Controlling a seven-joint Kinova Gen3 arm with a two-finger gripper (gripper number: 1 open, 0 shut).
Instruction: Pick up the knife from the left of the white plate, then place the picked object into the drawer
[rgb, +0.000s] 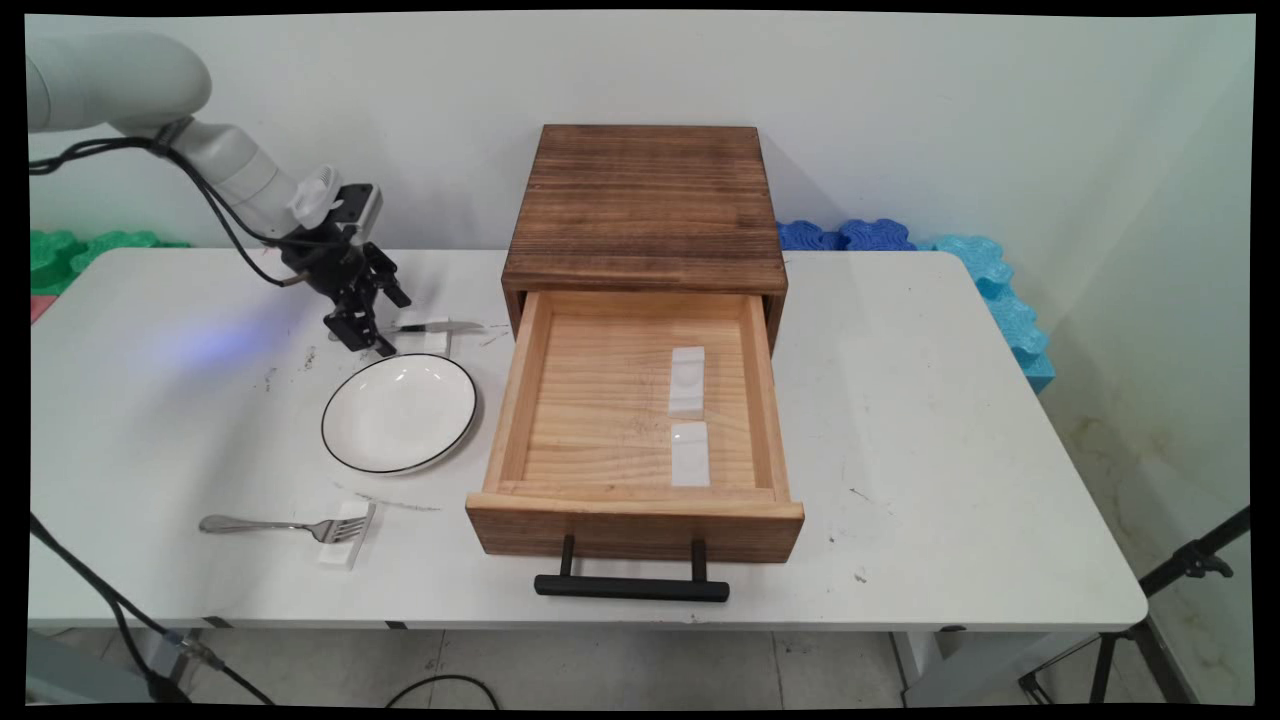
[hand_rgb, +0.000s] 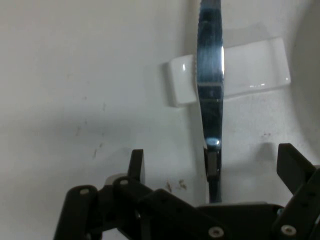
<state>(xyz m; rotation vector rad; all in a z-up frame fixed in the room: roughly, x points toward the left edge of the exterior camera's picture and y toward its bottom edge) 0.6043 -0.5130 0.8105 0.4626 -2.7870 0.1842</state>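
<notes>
My gripper should grab the table knife by its handle (hand_rgb: 213, 167) next, so the table knife's blade (hand_rgb: 210, 45) stays free to lie across a white rest in the drawer.
My gripper (rgb: 366, 338) hangs low over the table, left of the wooden drawer box (rgb: 645, 205) and just behind the white plate (rgb: 400, 412). It is open. A table knife (rgb: 440, 326) lies in front of it, its blade resting on a small white rest (rgb: 437, 341). In the hand view the knife (hand_rgb: 210, 75) runs straight up the picture across the rest (hand_rgb: 250, 75). Its handle end sits between my two fingers (hand_rgb: 136, 162), which stand apart on either side without touching it. The gripper (hand_rgb: 212, 165) holds nothing.
The drawer (rgb: 640, 410) is pulled out towards the near edge, with two white rests (rgb: 686, 380) (rgb: 690, 453) inside and a black handle (rgb: 630, 586) in front. A fork (rgb: 270, 525) lies on another white rest (rgb: 343, 540) near the front left. The plate's rim (hand_rgb: 311, 50) shows at the right.
</notes>
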